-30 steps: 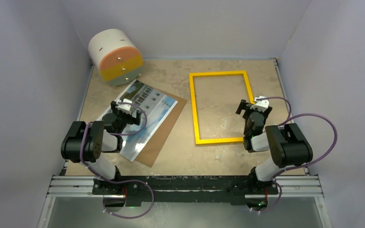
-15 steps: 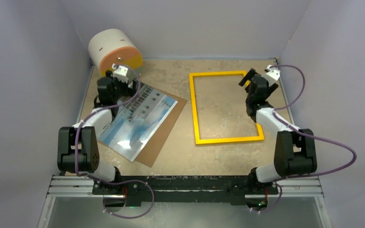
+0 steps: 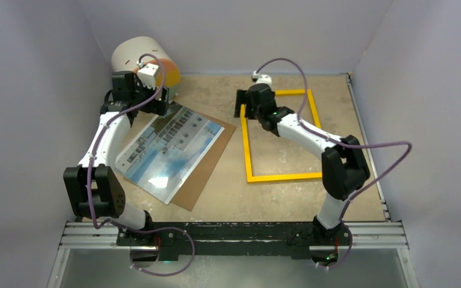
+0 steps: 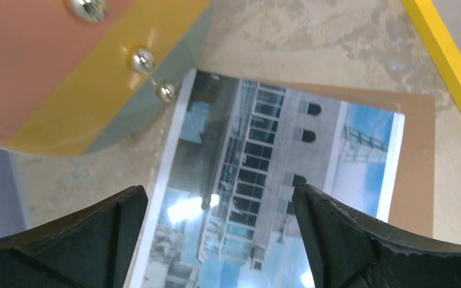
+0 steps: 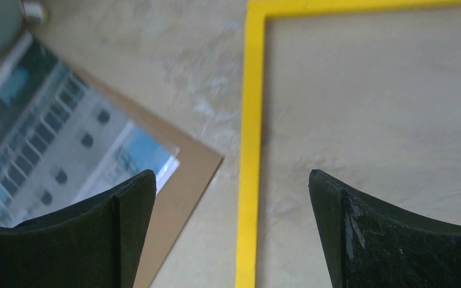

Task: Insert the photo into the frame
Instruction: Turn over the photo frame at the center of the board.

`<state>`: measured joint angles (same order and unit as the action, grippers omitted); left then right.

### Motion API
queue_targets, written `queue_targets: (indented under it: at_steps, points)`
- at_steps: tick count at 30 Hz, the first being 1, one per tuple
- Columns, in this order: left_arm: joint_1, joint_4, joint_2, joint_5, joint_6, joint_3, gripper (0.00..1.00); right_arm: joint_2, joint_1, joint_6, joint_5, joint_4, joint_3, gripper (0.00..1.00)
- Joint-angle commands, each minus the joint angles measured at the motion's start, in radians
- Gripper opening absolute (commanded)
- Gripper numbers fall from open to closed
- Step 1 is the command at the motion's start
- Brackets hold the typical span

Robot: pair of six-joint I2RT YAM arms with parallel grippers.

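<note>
The right gripper grabs the yellow frame point(image 3: 245, 147) by its bar beside the photo next, because the frame needs to be tipped up and turned over.
The photo point(image 3: 168, 147), a glossy print of a pale building under blue sky, lies face up and skewed on the left half of the table. My left gripper point(image 3: 135, 107) hovers open over its far corner; in the left wrist view the photo point(image 4: 264, 180) shows between the spread fingers point(image 4: 96, 240) of the gripper point(image 4: 219, 204). The yellow frame point(image 3: 245, 147) lies flat on the right, with bare table inside it. My right gripper point(image 3: 256, 114) hangs open above the frame's far-left part, and its left bar point(image 5: 249, 180) runs between that gripper's point(image 5: 233, 183) fingers.
A brown backing board point(image 3: 207, 168) lies under the photo, jutting out toward the frame. A white drum with orange, yellow and grey-green bands point(image 3: 147, 66) lies on its side at the back left, close to the photo's corner. Pale walls close in the table.
Both arms have stretched out from near their bases. The left gripper went to the photo's far corner; the right swung up and across to the frame's far-left side. Both stayed open.
</note>
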<state>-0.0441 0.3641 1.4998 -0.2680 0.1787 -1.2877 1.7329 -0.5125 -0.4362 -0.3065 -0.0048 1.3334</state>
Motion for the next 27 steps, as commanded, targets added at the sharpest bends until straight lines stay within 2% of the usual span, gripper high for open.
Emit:
queue_targets:
  at_steps: [1,8,20,24,27]
  points:
    - [-0.007,0.181,0.006,-0.033,0.017,-0.042,1.00,0.073,-0.058,0.030,0.033,-0.181,0.064,0.99]
    - [-0.007,0.214,0.005,-0.086,-0.001,-0.032,1.00,0.194,-0.108,0.063,0.020,-0.231,0.091,0.96]
    - [-0.007,0.248,0.013,-0.084,0.017,-0.038,1.00,0.285,-0.119,0.066,0.009,-0.209,0.075,0.73]
    - [-0.007,0.227,0.003,-0.062,0.021,-0.011,1.00,0.308,-0.122,0.053,0.005,-0.211,0.080,0.62]
    - [-0.006,0.219,-0.002,-0.097,0.030,0.015,1.00,0.319,-0.126,0.034,-0.007,-0.214,0.079,0.53]
